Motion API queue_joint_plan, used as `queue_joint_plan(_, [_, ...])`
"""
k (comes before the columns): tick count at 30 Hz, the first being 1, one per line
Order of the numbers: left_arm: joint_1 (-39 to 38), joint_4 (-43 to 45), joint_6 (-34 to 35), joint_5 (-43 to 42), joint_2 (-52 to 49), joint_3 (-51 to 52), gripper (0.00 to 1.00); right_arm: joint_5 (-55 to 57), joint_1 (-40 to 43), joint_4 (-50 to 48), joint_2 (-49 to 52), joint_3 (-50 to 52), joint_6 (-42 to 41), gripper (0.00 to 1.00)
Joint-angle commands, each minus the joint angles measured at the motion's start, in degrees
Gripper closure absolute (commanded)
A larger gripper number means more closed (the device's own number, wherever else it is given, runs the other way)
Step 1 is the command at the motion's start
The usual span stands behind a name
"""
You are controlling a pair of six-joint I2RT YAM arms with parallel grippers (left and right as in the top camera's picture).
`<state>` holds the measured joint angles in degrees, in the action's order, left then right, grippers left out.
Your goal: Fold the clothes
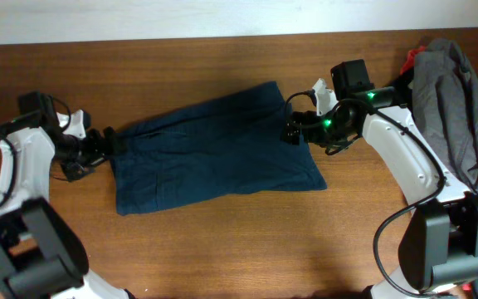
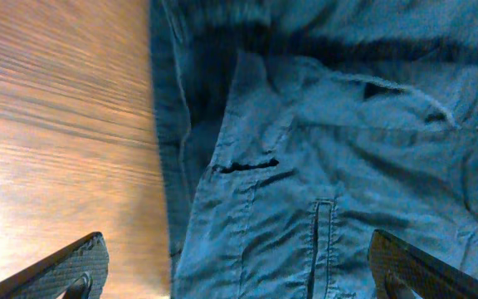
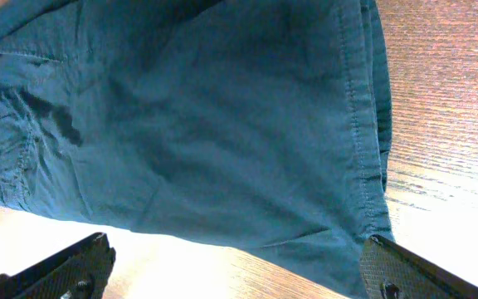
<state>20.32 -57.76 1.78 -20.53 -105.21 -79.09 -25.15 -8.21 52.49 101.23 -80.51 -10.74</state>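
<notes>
My left gripper grabs the waistband edge (image 1: 119,172) next, to pull the navy shorts (image 1: 214,149) across the table to the left and outward.
The dark navy shorts (image 1: 214,149) lie spread on the wooden table (image 1: 222,241), roughly flat, running from left to right. My left gripper (image 1: 110,145) is open at the shorts' left edge; its wrist view shows the waistband, a pocket slit and a fly seam (image 2: 322,191) between the spread fingers (image 2: 239,270). My right gripper (image 1: 295,131) is open at the shorts' right edge; its wrist view shows a hemmed leg (image 3: 222,124) lying between the wide fingers (image 3: 235,270). Neither gripper holds cloth.
A grey garment (image 1: 455,108) is heaped at the table's right edge, with a bit of red and black cloth (image 1: 411,62) behind it. Both arms' bases stand at the near corners.
</notes>
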Motion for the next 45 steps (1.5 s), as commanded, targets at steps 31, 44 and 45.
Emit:
queue_joint_plan(31, [-4.20, 0.00, -1.40, -5.86, -16.26, 1.99, 0.99, 0.26, 0.37, 1.75, -0.28, -0.07, -0.26, 0.01])
queue_joint_plan(44, [1.36, -24.83, -3.10, 6.78, -8.31, -26.69, 1.00, 0.31, 0.35, 1.22, -0.28, -0.07, 1.46, 0.01])
queue_joint_plan(45, [0.72, -26.43, -3.10, 7.56, -8.02, -29.73, 1.00, 0.31, 0.35, 1.07, -0.28, -0.07, 1.46, 0.01])
